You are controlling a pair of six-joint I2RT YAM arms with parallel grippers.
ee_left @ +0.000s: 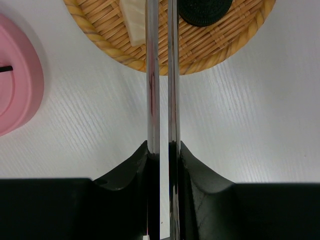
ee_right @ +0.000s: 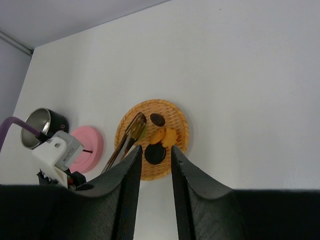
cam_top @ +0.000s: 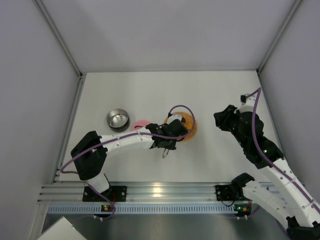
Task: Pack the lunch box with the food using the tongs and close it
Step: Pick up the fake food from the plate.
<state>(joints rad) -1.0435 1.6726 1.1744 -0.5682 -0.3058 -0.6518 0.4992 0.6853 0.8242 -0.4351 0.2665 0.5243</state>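
The green piece is squeezed between the tips of the tongs (ee_left: 151,80), so it would come up with them if I lifted my left gripper now.
My left gripper (ee_left: 163,145) is shut on the slim silver tongs (ee_left: 151,80), whose two arms are squeezed nearly together. The tongs (ee_right: 125,142) reach onto the orange woven plate (ee_right: 177,120), their tips over a green piece (ee_right: 144,130). The food on the plate is a small black piece (ee_right: 157,119), two orange pieces (ee_right: 165,135) and a black cookie (ee_right: 154,154). A pale yellow piece (ee_left: 132,20) shows beside the tongs. The steel lunch box (cam_top: 117,120) stands open at the left, its pink lid (cam_top: 141,125) flat on the table beside it. My right gripper (ee_right: 154,148) hangs open and empty, to the right of the plate.
The left arm (cam_top: 120,142) stretches across the table from its base to the plate (cam_top: 191,127). The right arm (cam_top: 250,135) is raised at the right side. White walls enclose the table on three sides.
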